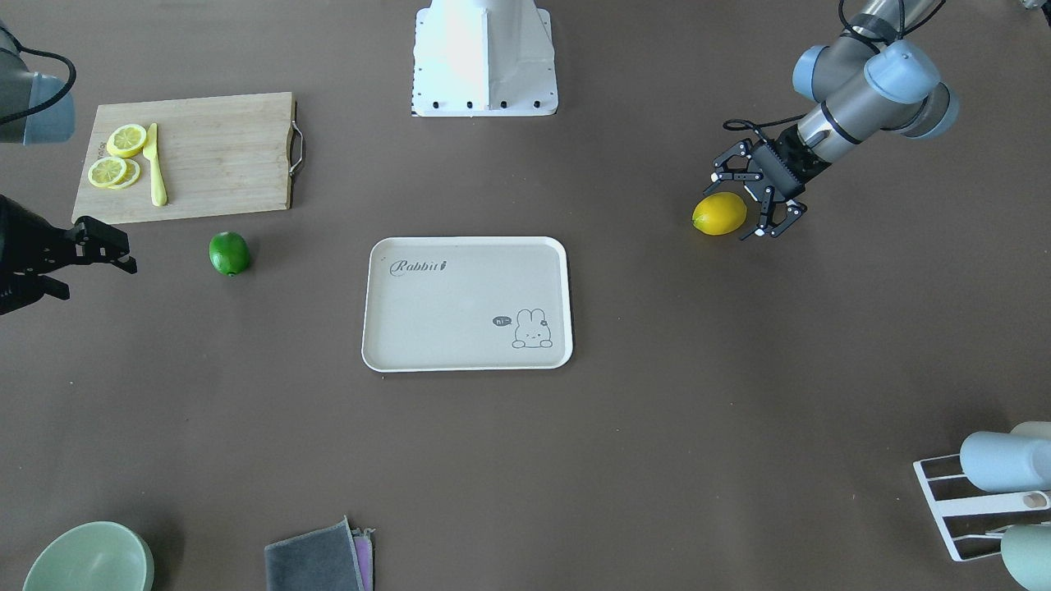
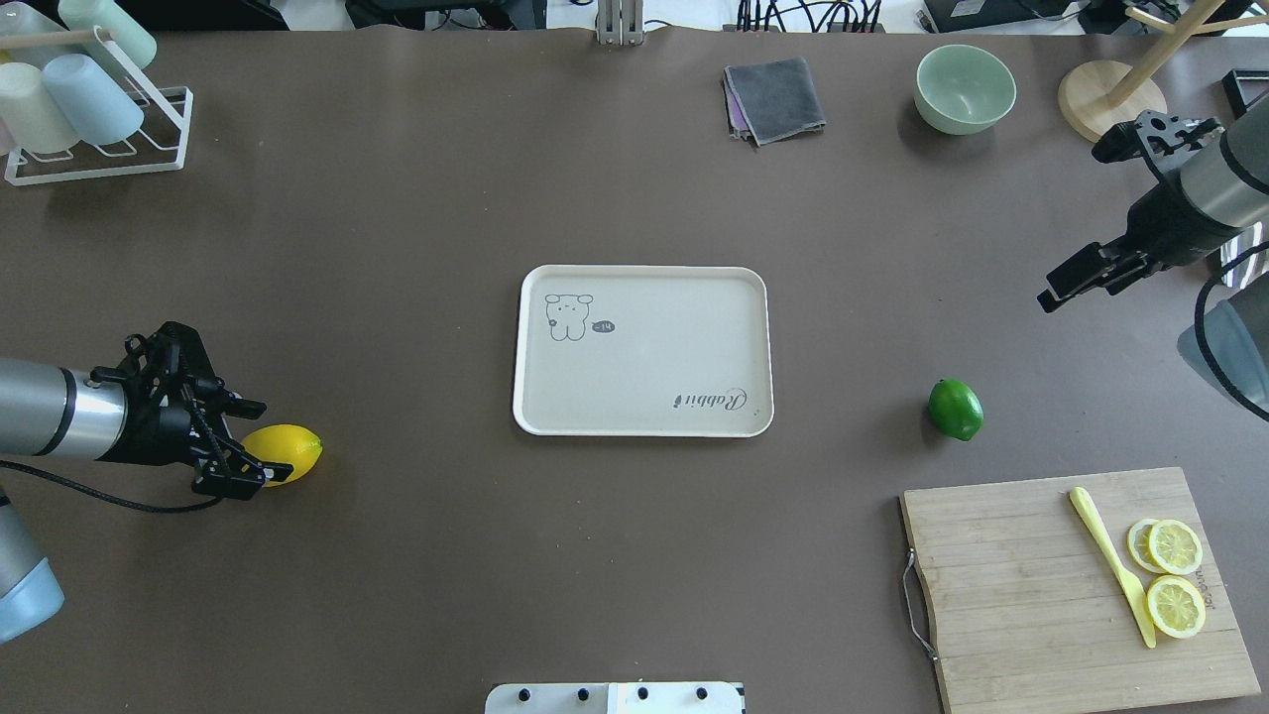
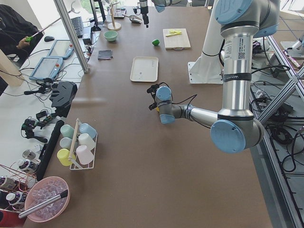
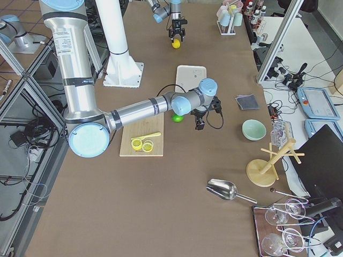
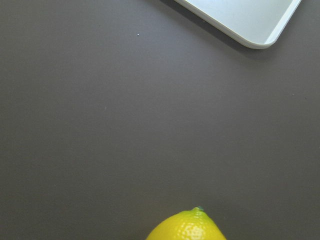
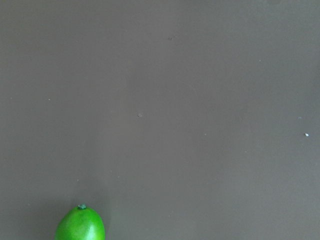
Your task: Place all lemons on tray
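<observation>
The left gripper takes hold of the yellow lemon around its plump middle (image 1: pixel 719 213) next, to place it on the empty tray (image 1: pixel 466 241).
The yellow lemon (image 2: pixel 288 451) lies on the table at my left, well left of the tray (image 2: pixel 642 432). My left gripper (image 2: pixel 241 448) is open and low, and its fingers straddle the lemon's near end; the lemon's tip shows in the left wrist view (image 5: pixel 186 227). The green lemon (image 2: pixel 956 409) lies on the table right of the tray. My right gripper (image 2: pixel 1076 283) is open and empty, raised and beyond the green lemon, which shows at the bottom of the right wrist view (image 6: pixel 80 226). The tray (image 1: pixel 466 241) is beige with a white rim and holds nothing.
A wooden cutting board (image 2: pixel 1021 595) with lemon slices (image 2: pixel 1175 580) and a yellow knife (image 2: pixel 1110 560) lies near the front right. A green bowl (image 2: pixel 965 87), a grey cloth (image 2: pixel 775 97), a cup rack (image 2: pixel 94 109) and a wooden stand (image 2: pixel 1110 99) stand along the far edge.
</observation>
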Controlling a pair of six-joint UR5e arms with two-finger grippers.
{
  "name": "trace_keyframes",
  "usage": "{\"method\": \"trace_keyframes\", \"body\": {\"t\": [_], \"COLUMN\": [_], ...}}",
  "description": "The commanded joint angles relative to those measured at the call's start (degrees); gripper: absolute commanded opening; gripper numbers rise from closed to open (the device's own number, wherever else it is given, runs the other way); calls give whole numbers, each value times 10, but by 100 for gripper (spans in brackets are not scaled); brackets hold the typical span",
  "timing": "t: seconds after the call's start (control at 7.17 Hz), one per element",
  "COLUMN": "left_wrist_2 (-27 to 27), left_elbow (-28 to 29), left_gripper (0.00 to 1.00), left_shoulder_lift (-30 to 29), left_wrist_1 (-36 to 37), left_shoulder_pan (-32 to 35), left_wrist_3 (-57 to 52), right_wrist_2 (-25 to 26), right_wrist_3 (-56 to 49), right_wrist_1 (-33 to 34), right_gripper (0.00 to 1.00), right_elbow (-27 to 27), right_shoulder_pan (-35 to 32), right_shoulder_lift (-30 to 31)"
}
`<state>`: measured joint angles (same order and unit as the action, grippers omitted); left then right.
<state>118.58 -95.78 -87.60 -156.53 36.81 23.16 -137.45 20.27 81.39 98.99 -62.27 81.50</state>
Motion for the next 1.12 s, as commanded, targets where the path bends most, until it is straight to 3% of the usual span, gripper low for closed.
{"method": "trace_keyframes", "body": {"t": [0.0, 0.28, 0.56, 0.98], "left_wrist_2": [2, 9, 84, 88], "left_elbow": [1, -6, -27, -35], "left_gripper": [61, 0, 0, 0], "left_shoulder_lift": [0, 10, 13, -34], "left_wrist_1": [-3, -20, -23, 24], "left_shoulder_pan": [-16, -16, -5, 12], "left_wrist_3": [0, 6, 27, 74], "right_wrist_2": [0, 0, 1, 83], "right_wrist_3": [38, 46, 70, 139], "right_wrist_1": [-1, -1, -2, -67], "right_gripper": [100, 100, 100, 100], "right_elbow": [0, 2, 7, -4], "right_shoulder_pan": [12, 12, 20, 87], "right_shoulder_lift": [-13, -15, -28, -42]}}
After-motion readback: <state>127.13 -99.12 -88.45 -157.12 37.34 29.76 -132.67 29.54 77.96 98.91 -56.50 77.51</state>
